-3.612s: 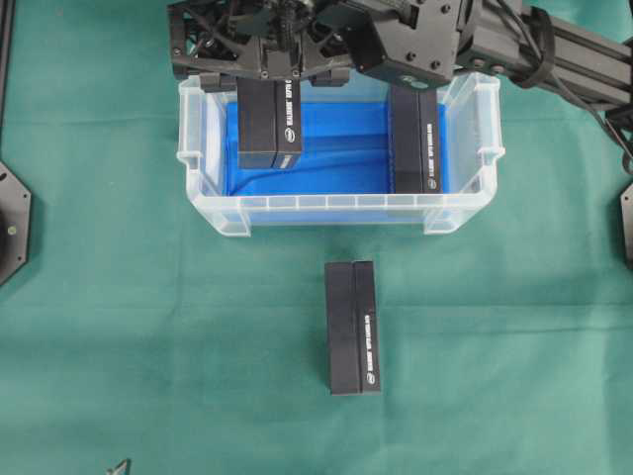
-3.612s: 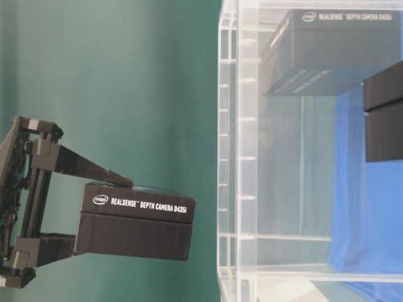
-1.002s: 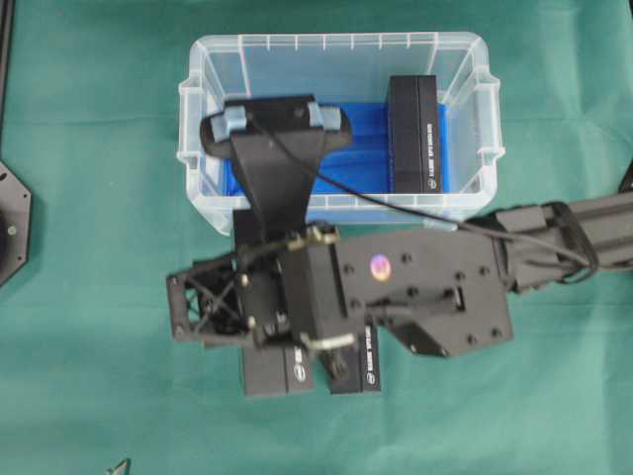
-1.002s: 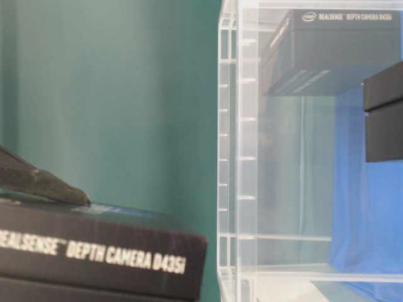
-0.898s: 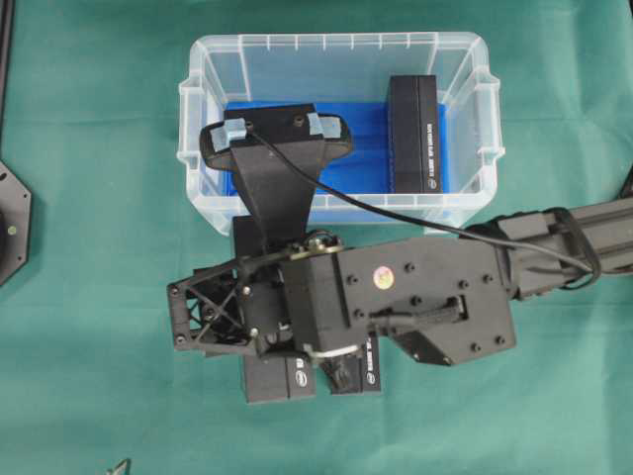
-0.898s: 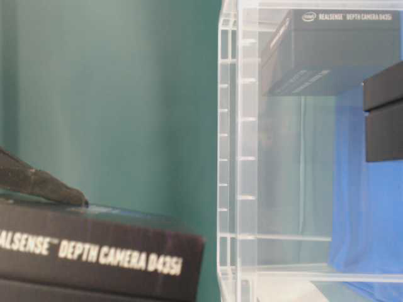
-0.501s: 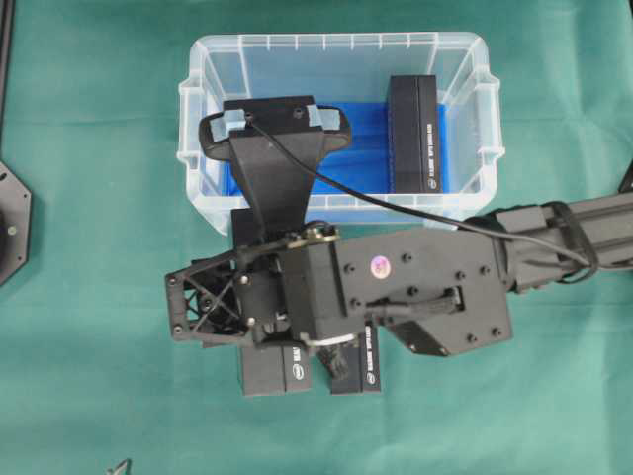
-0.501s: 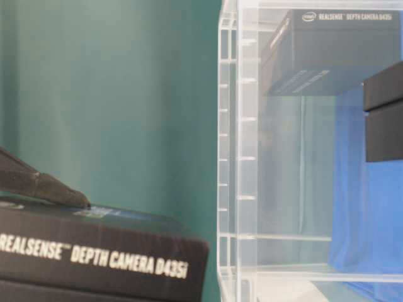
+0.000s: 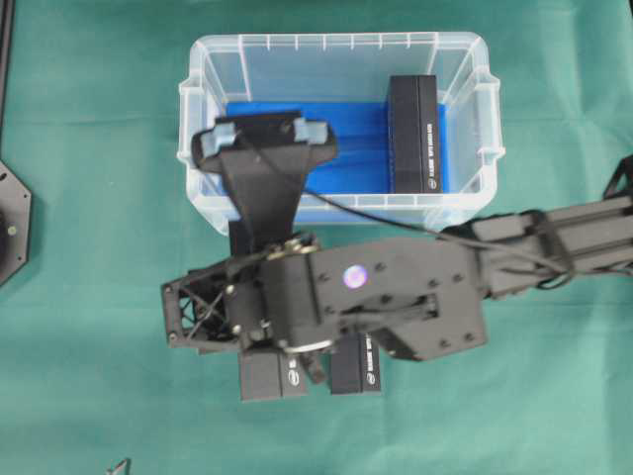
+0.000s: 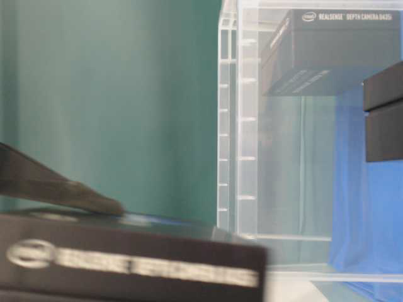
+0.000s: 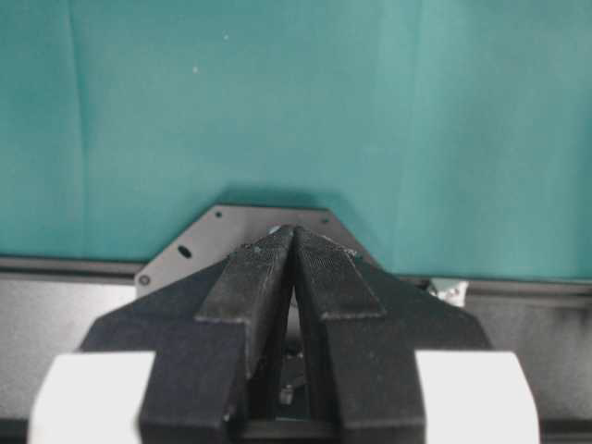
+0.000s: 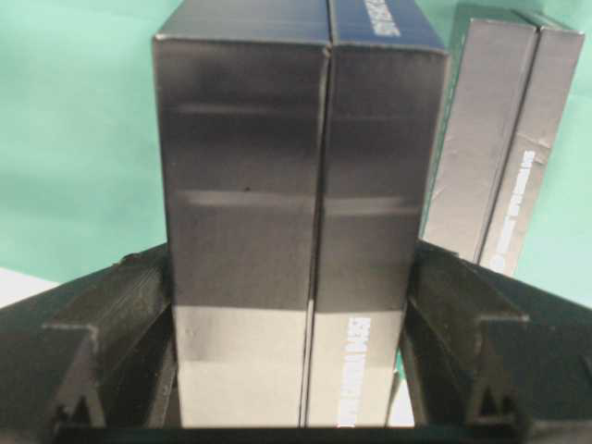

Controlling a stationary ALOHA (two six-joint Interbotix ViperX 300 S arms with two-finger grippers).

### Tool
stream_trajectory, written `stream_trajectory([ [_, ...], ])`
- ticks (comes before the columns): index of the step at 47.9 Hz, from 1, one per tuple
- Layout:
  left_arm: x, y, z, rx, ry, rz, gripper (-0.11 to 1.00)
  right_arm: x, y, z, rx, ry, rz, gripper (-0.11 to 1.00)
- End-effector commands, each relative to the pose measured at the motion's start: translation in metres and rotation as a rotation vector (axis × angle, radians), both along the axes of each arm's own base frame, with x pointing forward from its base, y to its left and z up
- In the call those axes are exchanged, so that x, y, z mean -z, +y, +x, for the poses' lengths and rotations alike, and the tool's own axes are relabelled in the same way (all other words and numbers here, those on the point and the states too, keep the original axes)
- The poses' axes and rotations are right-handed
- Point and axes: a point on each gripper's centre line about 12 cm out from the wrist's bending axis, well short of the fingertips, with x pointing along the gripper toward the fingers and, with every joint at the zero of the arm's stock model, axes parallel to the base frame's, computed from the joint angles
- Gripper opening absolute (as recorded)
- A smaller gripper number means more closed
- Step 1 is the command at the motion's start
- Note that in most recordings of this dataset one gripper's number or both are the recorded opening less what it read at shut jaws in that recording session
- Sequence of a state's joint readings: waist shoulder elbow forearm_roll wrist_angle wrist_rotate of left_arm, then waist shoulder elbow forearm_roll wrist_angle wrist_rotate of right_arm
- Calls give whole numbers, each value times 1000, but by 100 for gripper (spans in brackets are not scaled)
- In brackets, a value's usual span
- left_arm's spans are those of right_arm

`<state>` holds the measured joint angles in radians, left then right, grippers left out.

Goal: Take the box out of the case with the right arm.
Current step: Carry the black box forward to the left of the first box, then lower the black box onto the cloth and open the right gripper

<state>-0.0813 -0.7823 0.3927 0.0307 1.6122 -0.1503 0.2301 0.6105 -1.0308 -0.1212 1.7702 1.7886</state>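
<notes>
The held box is hanging high over the green cloth beside the lying box. It would fall if I opened my right gripper now, so I should lower the held box about 17 cm first, then let go.
The clear case [image 9: 336, 42] with its blue lining stands at the back, and one black box [image 9: 413, 134] lies in its right side. My right arm [image 9: 415, 302] reaches in from the right over the green cloth in front of the case. In the right wrist view my right gripper [image 12: 289, 277] is shut on a black box [image 12: 287, 185], one finger against each long side. The front end of the held box [image 9: 262, 376] shows below the wrist, beside another black box [image 9: 358, 371] lying on the cloth. My left gripper [image 11: 293, 233] is shut and holds nothing.
A black base plate [image 9: 12, 223] sits at the left edge of the cloth. In the table-level view the case wall [image 10: 239, 157] rises just right of the blurred held box [image 10: 126, 267]. Green cloth lies left of the gripper.
The right gripper with its box has moved slightly left, staying in front of the case. In the table-level view the box now looks larger, reaches further right, and is blurred.
</notes>
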Motion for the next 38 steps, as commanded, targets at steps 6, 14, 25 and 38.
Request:
stream_trajectory([
  [6,-7,0,1,2,-23,2,0,14,1,11,-9,-8,48,68],
  [14,-7,0,1,1,-23,3,0,45,2,26,-11,-5,53,68],
  [25,-6,0,2,2,-25,1,0,88,-2,32,9,32,57,68],
  [38,-6,0,2,2,-26,1,0,129,3,39,32,9,104,68],
])
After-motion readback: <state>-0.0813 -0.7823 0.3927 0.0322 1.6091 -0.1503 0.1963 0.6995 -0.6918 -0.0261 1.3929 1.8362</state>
